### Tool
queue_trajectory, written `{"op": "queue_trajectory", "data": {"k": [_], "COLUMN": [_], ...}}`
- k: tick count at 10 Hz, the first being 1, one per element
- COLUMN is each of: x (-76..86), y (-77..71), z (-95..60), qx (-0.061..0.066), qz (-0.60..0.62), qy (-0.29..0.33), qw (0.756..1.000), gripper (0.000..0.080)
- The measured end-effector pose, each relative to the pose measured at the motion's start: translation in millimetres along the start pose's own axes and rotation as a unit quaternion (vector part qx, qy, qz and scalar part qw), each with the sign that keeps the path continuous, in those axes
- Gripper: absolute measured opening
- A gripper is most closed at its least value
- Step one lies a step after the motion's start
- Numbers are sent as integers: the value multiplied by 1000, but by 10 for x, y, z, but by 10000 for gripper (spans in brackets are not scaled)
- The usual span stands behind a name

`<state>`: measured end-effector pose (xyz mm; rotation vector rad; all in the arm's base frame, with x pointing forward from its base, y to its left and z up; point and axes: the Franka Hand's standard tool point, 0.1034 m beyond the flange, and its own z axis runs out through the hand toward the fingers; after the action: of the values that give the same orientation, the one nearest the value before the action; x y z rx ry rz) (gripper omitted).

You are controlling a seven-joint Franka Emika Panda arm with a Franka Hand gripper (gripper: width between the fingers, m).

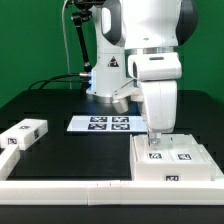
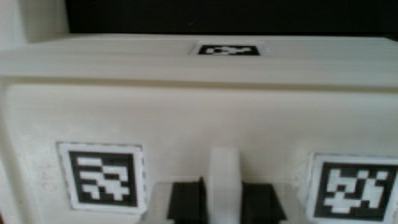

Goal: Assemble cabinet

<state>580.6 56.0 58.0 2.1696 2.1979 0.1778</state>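
Observation:
The tagged panel is in the cabinet shell, level with its neighbour, so my gripper should open around the white rib now.
The cabinet [image 1: 172, 160] is a large white boxy shell with black-and-white tags, standing at the exterior view's right, against the front rail. My gripper [image 1: 157, 136] reaches straight down onto its top. In the wrist view the cabinet [image 2: 178, 110] fills the picture, with tags on either side of a thin white upright rib [image 2: 222, 165]. My gripper [image 2: 222, 198] has its two dark fingers [image 2: 185, 202] pressed against both sides of that rib, shut on it. One smaller white tagged block lies at the exterior view's left.
The marker board [image 1: 103, 123] lies flat on the dark table in front of the robot base. A long white border rail [image 1: 70, 186] runs along the front edge. Cables hang behind the arm by the green backdrop.

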Motion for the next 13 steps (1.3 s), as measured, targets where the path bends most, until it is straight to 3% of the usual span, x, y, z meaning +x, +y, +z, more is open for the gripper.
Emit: {"op": "queue_trajectory", "data": {"k": [6,7,9,10,11,12,13], "x": [-2,12,54,62,51,53,44], "y": [8,1,-62,-125,-240,-334,-469], "z": [-32,-64,-119,-143,-142,-157,-196], "qx": [-1,-4,-14,-20,-14,-16,-28], "qz": [-1,-3,-9,-11,-11,2,21], "qy": [-2,-3,-1,0,-2,-1,3], "qw": [1000,1000,1000,1000,1000,1000,999], "gripper": [83,322,626,626,768,768,794]}}
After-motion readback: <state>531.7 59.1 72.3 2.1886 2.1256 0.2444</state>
